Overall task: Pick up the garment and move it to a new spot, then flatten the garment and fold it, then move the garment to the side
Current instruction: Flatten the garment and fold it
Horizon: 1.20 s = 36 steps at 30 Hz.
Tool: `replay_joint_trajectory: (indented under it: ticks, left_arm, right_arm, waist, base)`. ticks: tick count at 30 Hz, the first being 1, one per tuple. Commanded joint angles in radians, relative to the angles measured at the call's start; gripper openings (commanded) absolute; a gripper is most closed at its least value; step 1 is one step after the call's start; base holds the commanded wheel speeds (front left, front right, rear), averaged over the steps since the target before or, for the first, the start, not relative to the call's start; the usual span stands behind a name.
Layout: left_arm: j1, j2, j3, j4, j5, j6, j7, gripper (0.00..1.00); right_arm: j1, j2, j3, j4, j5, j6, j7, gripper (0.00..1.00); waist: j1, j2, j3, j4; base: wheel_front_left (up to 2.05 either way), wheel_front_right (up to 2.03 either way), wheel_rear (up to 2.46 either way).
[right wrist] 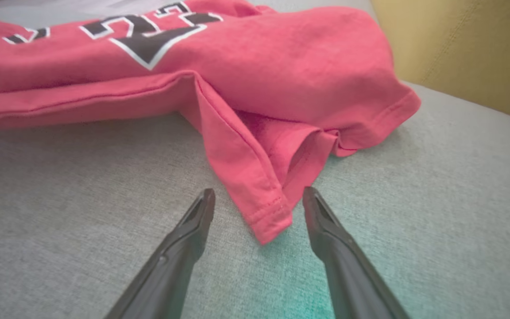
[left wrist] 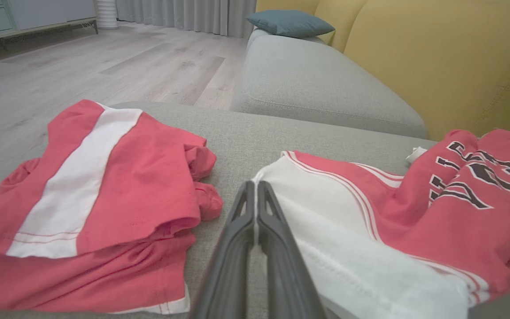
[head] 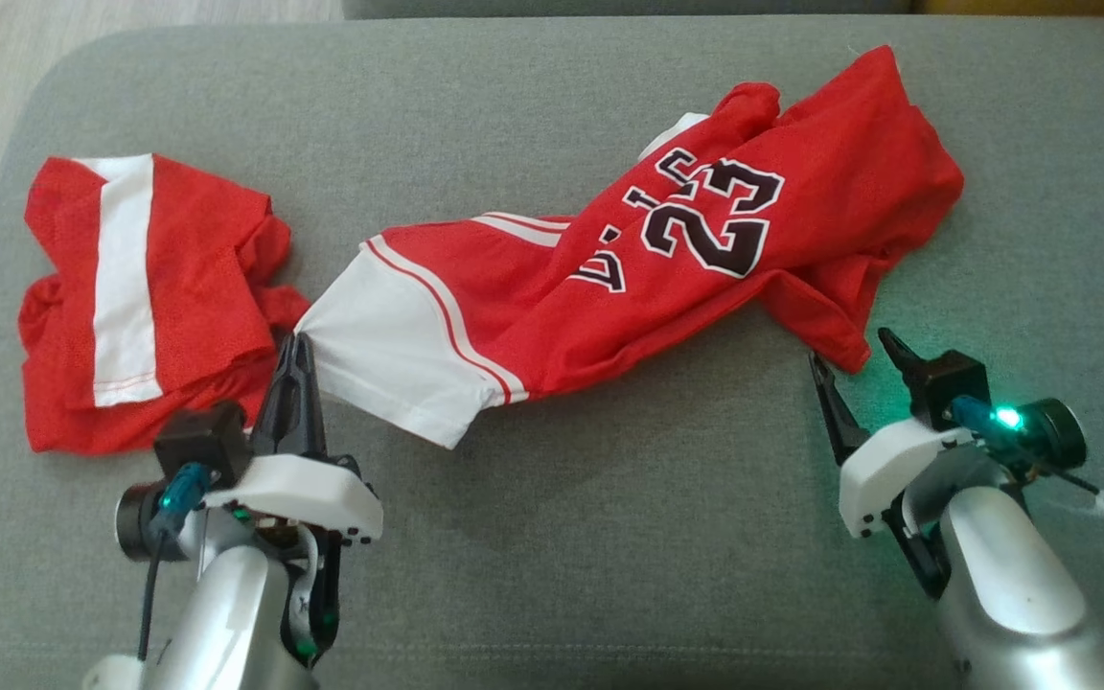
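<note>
I need to move the jersey [head: 698, 253] and spread it flat, so my right gripper will take hold of it by its red hemmed corner [head: 853, 356] next.
The garment [head: 667, 259] is a red jersey with a white panel and a dark "23", lying stretched and crumpled across the grey cushion. My left gripper [head: 298, 337] is shut on the tip of its white corner at the near left, seen pinched between the fingers in the left wrist view [left wrist: 255, 184]. My right gripper [head: 847, 345] is open at the jersey's near right end. In the right wrist view its fingers [right wrist: 202, 217] straddle a red hemmed corner [right wrist: 268, 217] of the garment [right wrist: 259, 79] that rests on the cushion.
A second red garment with a white stripe [head: 140, 297] lies crumpled just left of my left gripper [left wrist: 91, 199]. The grey cushion [head: 609, 537] has a rounded far-left edge with wooden floor [left wrist: 104, 57] beyond. A yellow backrest [left wrist: 436, 57] and a blue pillow [left wrist: 288, 22] stand behind.
</note>
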<state>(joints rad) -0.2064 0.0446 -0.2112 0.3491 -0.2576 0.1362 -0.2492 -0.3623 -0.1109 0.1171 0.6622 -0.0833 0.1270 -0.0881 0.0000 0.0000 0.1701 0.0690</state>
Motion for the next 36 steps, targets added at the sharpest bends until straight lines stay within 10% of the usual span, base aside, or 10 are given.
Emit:
replay_joint_trajectory:
  ticks: [1, 15, 18, 36]
  left_arm:
    - [-0.022, 0.007, 0.034, -0.034, 0.006, -0.001, -0.012, 0.0]
    - [-0.03, 0.006, 0.008, -0.022, -0.001, -0.007, -0.013, 0.0]
    - [-0.028, 0.006, 0.007, -0.016, -0.002, -0.005, -0.013, 0.0]
    - [0.001, 0.006, 0.068, -0.035, -0.036, -0.026, -0.013, 0.0]
  right_arm:
    - [-0.038, -0.01, 0.018, -0.018, -0.01, 0.004, -0.011, 1.0]
    - [-0.118, 0.002, 0.0, 0.128, -0.016, 0.004, -0.023, 0.98]
    - [-0.122, 0.01, 0.005, 0.145, 0.0, 0.004, -0.034, 0.0]
    - [-0.056, -0.027, -0.041, -0.014, -0.101, 0.004, -0.158, 0.0]
  waist:
    - [0.0, 0.0, 0.003, 0.001]
    - [0.0, 0.0, 0.019, 0.009]
    - [0.0, 0.0, 0.015, 0.005]
    - [0.0, 0.0, -0.09, -0.05]
  base:
    - [0.0, 0.0, 0.0]
    - [0.0, 0.0, 0.0]
    - [0.0, 0.0, 0.0]
    - [0.0, 0.0, 0.0]
